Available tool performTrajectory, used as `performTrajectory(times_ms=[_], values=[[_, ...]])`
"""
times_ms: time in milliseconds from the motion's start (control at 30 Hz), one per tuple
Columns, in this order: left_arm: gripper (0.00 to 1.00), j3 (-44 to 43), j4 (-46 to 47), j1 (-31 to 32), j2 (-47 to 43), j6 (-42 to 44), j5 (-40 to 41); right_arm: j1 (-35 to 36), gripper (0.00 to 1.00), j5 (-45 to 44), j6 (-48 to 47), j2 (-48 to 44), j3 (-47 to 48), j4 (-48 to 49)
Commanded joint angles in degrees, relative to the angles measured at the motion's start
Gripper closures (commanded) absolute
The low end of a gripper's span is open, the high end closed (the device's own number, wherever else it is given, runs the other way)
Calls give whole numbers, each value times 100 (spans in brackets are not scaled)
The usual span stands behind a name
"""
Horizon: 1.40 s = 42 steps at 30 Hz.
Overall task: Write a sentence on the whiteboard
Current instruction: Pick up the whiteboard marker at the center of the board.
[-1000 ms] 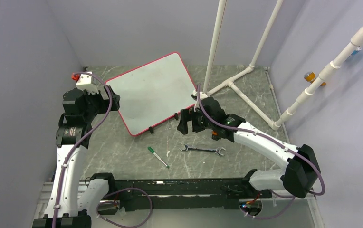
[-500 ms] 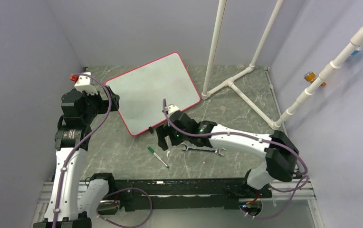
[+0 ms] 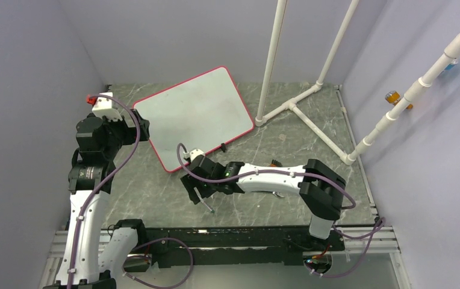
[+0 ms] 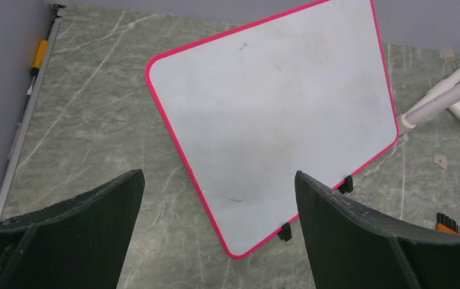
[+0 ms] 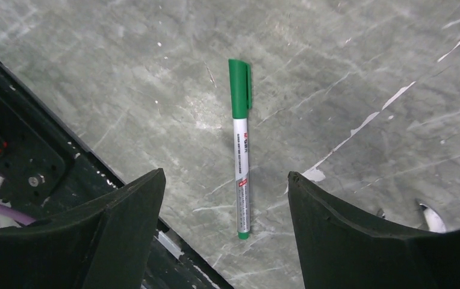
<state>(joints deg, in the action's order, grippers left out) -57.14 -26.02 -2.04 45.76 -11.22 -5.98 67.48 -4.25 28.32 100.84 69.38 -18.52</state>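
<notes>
My right gripper would leave the marker behind if I lifted it now. My fingers are wide apart, and the table shows on both sides of the marker.
The whiteboard lies flat at the back of the table, white with a red rim and black clips on its near edge. Its face carries only faint smudges; no sentence is in view. A green-capped marker lies on the table, cap pointing away. My right gripper hovers open over it, one finger on each side, touching nothing. From above, the right gripper covers most of the marker. My left gripper is open and empty by the board's far left corner, seen from above.
A white pipe frame stands right of the board. A small orange and black brush lies near the clips. A wrench end shows beside my right finger. The black base rail runs along the near edge.
My right arm has swung left and toward the near edge, from the board's right corner to above the marker, and its jaws have narrowed slightly. The left arm has hardly moved.
</notes>
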Motion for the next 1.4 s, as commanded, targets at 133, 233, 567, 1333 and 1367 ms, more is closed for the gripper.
performTrajectory(times_ms=[133,233,567,1333,1367], values=[[1,-140,106,16,-110,75,131,170,32,-158,-9,369,142,-193],[1,-137,107,15,-121,69,134,234,39,-238,-19,548,173,-260],[1,-128,112,12,-121,70,138,405,63,-596,-64,1174,475,-638],[9,-37,714,164,40,287,-2320,403,100,-854,-815,-544,39,-427],[10,-47,754,163,99,257,-2565,386,100,-841,-863,-699,-17,-373]])
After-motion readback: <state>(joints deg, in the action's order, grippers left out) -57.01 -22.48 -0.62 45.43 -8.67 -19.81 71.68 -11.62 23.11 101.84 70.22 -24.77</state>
